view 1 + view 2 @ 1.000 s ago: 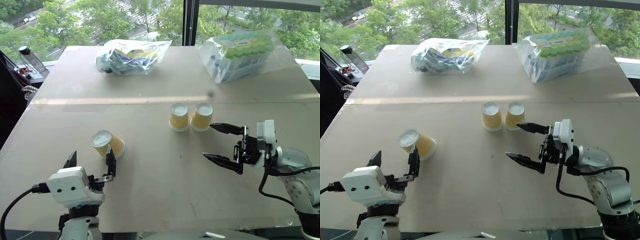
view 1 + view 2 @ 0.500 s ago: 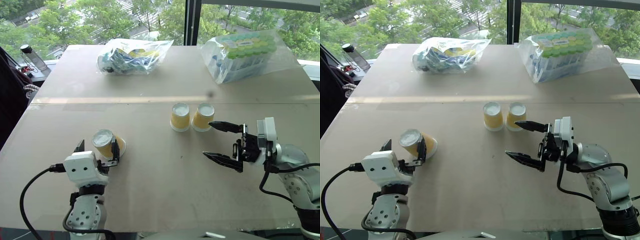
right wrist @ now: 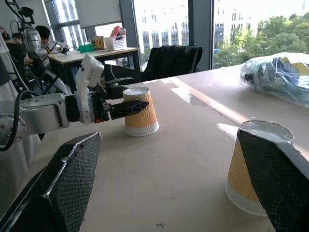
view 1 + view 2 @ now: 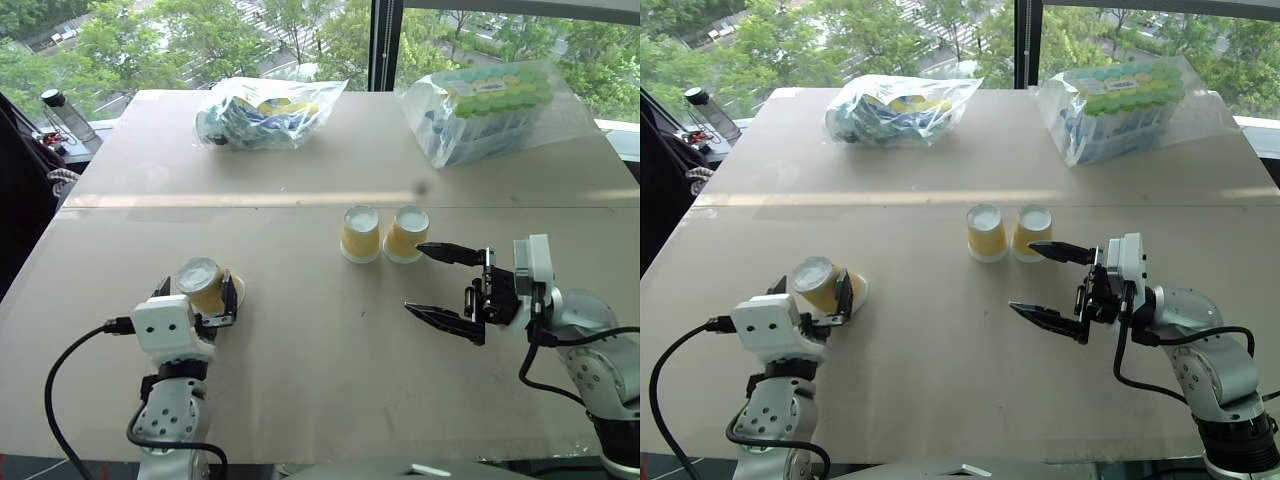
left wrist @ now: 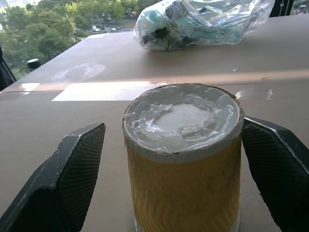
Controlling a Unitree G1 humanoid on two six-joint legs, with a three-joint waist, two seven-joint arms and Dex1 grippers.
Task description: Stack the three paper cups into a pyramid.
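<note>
My left gripper closes next, since my fingers stand on either side of the yellow-orange cup. Closing now would catch the third paper cup.
Two of the paper cups (image 4: pixel 359 234) (image 4: pixel 405 233) stand upside down side by side at the middle of the table. The third cup (image 4: pixel 205 285) stands upside down at the front left, yellow-orange with a white base on top. My left gripper (image 4: pixel 198 291) is open around it. In the left wrist view this cup (image 5: pixel 183 159) sits between the two fingers (image 5: pixel 72 179), with a gap on the left only and the right finger against it. My right gripper (image 4: pixel 414 278) is open and empty, pointing left, just in front of the right-hand cup of the pair.
Two clear plastic bags of packaged goods (image 4: pixel 265 110) (image 4: pixel 490 105) lie at the far side of the brown table (image 4: pixel 320 400). A bottle (image 4: pixel 55 115) stands beyond the table's far left corner. People sit at a desk (image 3: pixel 96 53) in the background.
My left gripper has moved forward, so its open fingers now flank the left cup. The right gripper and the two middle cups have stayed where they were.
</note>
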